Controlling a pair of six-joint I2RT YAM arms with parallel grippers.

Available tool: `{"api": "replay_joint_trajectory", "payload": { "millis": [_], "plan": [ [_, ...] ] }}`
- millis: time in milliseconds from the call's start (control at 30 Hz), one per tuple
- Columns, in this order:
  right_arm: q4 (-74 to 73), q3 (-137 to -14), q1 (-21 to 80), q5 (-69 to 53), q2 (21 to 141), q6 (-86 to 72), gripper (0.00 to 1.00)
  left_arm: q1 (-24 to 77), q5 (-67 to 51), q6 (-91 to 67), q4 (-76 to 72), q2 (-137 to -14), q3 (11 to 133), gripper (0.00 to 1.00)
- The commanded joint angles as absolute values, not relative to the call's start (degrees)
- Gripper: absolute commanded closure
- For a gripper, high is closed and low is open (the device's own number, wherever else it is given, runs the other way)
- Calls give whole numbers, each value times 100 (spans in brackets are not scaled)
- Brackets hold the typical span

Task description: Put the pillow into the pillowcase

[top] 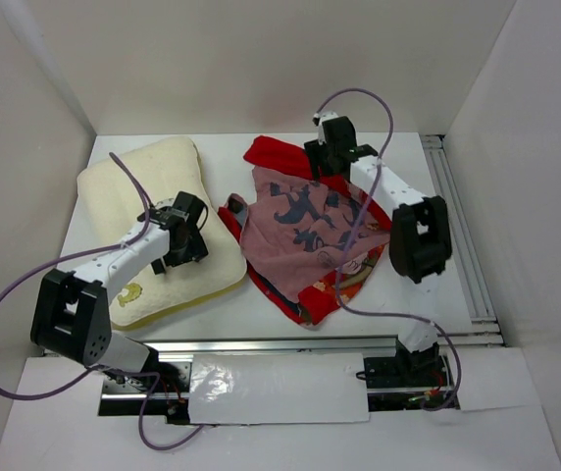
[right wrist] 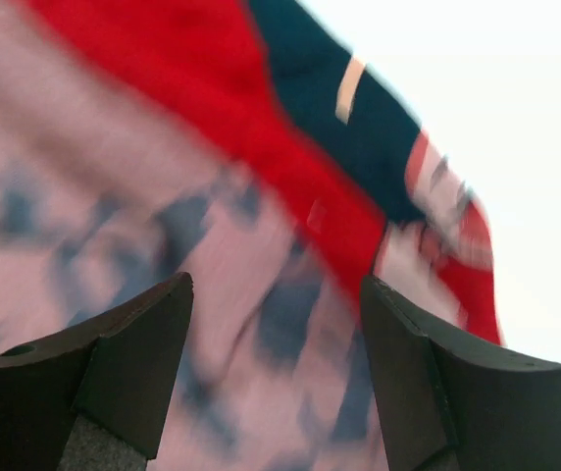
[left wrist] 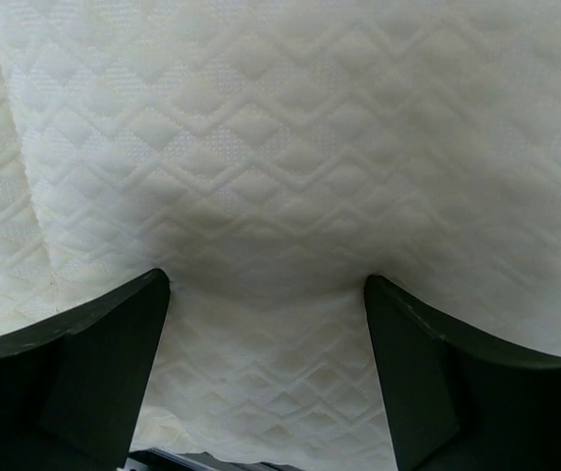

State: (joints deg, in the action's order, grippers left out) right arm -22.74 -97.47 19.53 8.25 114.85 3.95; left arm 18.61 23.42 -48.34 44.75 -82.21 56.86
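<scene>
My left gripper's pressed-in fingers would hold the pillow's quilted top between them, so it should close now.
The cream pillow (top: 153, 211) lies flat at the left, a small yellow emblem (top: 129, 291) near its front corner. My left gripper (top: 190, 245) is down on the pillow's right half. In the left wrist view it (left wrist: 266, 294) stands open, its fingertips (left wrist: 133, 324) pressed into the quilted pillow (left wrist: 280, 147), which dents around them. The pillowcase (top: 305, 231) lies crumpled at the centre, pink reverse with dark marks up and red edges showing. My right gripper (top: 324, 165) hangs open over its far edge. The right wrist view is blurred, with the gripper (right wrist: 276, 304) over the pink cloth (right wrist: 163, 216).
White walls close in the table at the left, back and right. A metal rail (top: 462, 235) runs along the right side. A white sheet (top: 276, 388) covers the near edge between the two arm bases.
</scene>
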Motion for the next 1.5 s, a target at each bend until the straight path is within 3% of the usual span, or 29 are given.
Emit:
{"api": "replay_joint_trajectory", "payload": {
  "millis": [0, 33, 67, 100, 167, 200, 267, 333, 367, 567, 667, 700, 800, 833, 933, 1067, 1133, 1200, 1233, 1333, 1367, 1400, 1467],
  "plan": [
    [-2784, -11068, 1452, 608, 12688, 1028, 27, 1934, 2013, -4870, 4482, -8674, 5668, 9],
    [-2891, -11309, 1363, 502, 12909, 1028, 27, 1934, 1960, -4808, 4422, -8727, 5669, 14],
    [-3013, -11477, 1275, 196, 13259, 1028, 28, 1934, 1908, -4755, 4360, -8728, 5669, 32],
    [-3015, -11618, 1109, 11, 13358, 1028, 29, 1934, 1907, -4668, 4359, -8797, 5669, 43],
    [-3015, -11689, 968, -210, 13421, 854, 37, 1881, 1846, -4667, 4228, -8798, 5669, 76],
    [-2875, -11550, 897, -211, 13369, 774, 44, 1881, 1785, -4667, 4228, -8798, 5669, 100],
    [-2655, -11085, 669, 59, 13098, 442, 63, 1881, 1784, -4615, 4088, -8798, 5669, 100],
    [-2304, -10489, 344, 341, 12860, 81, 96, 1881, 1784, -4562, 4009, -8737, 5669, 100],
    [-2242, -10303, 212, 430, 12737, -286, 100, 1881, 1732, -4483, 3956, -8684, 5669, 100],
    [-2373, -9063, -808, 1081, 11698, -1556, 100, 1881, 1354, -4482, 3753, -8631, 5792, 100],
    [-2259, -8589, -809, 1185, 11119, -1494, 90, 1881, 1205, -4412, 3622, -8631, 6020, 100],
    [-2259, -8587, -756, 1291, 10909, -1494, 72, 1881, 1030, -4412, 3621, -8631, 6090, 100],
    [-2487, -8587, -467, 1756, 10644, -1337, 33, 1881, 687, -4412, 3498, -8631, 6529, 100],
    [-2557, -8587, -344, 2123, 10461, -1336, 4, 1881, 633, -4412, 3498, -8700, 6913, 100],
    [-2628, -8587, 218, 2364, 10188, -1152, 0, 2275, 1133, -4106, 3498, -8929, 7914, 100],
    [-2628, -8385, 773, 1901, 9775, -1133, 0, 2539, 897, -3473, 3428, -9596, 9241, 100],
    [-2628, -8122, 888, 1557, 9512, -1195, 0, 2602, 1324, -3384, 3610, -10060, 9709, 100],
    [-2575, -7781, 1080, 1118, 9309, -1195, 0, 2602, 1607, -3384, 4215, -10291, 10238, 85],
    [-2514, -7639, 1142, 1012, 9203, -1195, 0, 2523, 1669, -3384, 4297, -10344, 10239, 67],
    [-2259, -7103, 1493, 800, 8825, -1011, 0, 2409, 1653, -3244, 4036, -10091, 9627, 42],
    [-2259, -7023, 1572, 695, 8772, -889, 0, 2408, 1652, -3034, 3843, -9951, 9076, 15],
    [-2259, -6962, 1678, 694, 8711, -888, 0, 2408, 1565, -2902, 3667, -9688, 8818, 1],
    [-2259, -6899, 1933, 572, 8710, -774, 2, 2504, 1695, -2333, 3150, -9441, 8352, 1]
  ]
}}
